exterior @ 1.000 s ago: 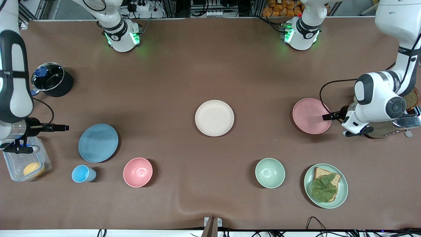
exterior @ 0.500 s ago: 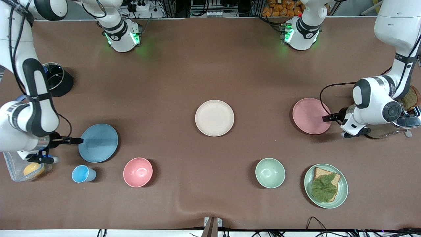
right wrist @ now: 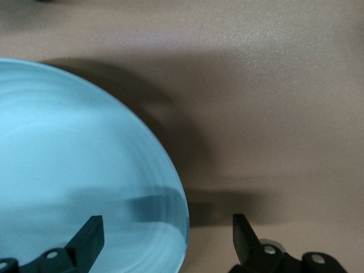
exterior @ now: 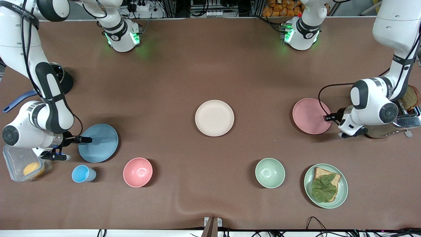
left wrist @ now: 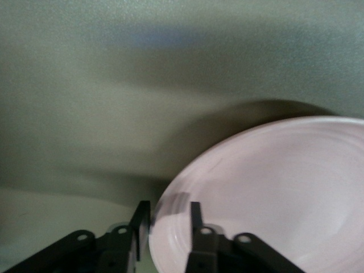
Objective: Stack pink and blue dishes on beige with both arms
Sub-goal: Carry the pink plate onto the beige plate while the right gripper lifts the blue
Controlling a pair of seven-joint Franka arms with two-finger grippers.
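The blue plate's rim (right wrist: pixel 185 216) is between the open fingers of my right gripper in the wrist view, so my right gripper needs to close on the plate.
The beige plate (exterior: pixel 214 118) lies at the table's middle. The pink plate (exterior: pixel 309 115) (left wrist: pixel 273 193) lies toward the left arm's end. My left gripper (exterior: pixel 326 117) (left wrist: pixel 169 219) straddles its rim, one finger outside and one on the inner face, closing on the rim. The blue plate (exterior: pixel 100 144) (right wrist: pixel 68 170) lies toward the right arm's end. My right gripper (exterior: pixel 87 140) (right wrist: pixel 168 233) stands open at its edge, one finger over the plate and one over the bare table.
A blue cup (exterior: pixel 82 173) and pink bowl (exterior: pixel 137 172) sit nearer the camera than the blue plate. A green bowl (exterior: pixel 270 172) and a green plate (exterior: pixel 342 189) with toast sit nearer than the pink plate. A clear container (exterior: pixel 13 163), a black pot (exterior: pixel 64 82) and a toaster (exterior: pixel 408 122) stand at the table's ends.
My right gripper has swung from beside the clear container to the blue plate's edge. My left gripper has stayed at the pink plate's rim, shifting only slightly.
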